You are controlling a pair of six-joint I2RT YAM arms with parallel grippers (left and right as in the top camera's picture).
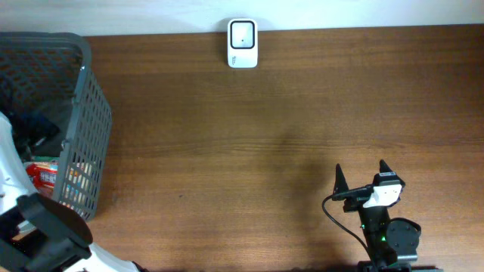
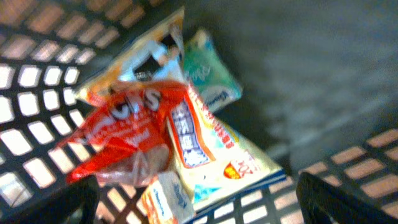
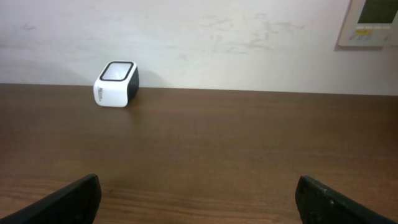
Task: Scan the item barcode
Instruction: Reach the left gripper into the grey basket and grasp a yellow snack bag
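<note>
The left gripper takes hold of the yellow-and-white packet across its exposed body next, to lift it out of the basket and lay it on the table.
Several snack packets lie in the grey mesh basket at the table's left. In the left wrist view a red packet lies on a yellow-and-white packet, with a green packet behind and a small orange-and-white pack in front. My left gripper hangs open just above them, holding nothing. The white barcode scanner stands at the table's far edge, also in the right wrist view. My right gripper rests open and empty near the front right, facing the scanner.
The basket's dark mesh wall closes round the packets on the left and front. A white wall runs behind the table, with a wall panel at its upper right. The left arm's white body covers the basket's front corner.
</note>
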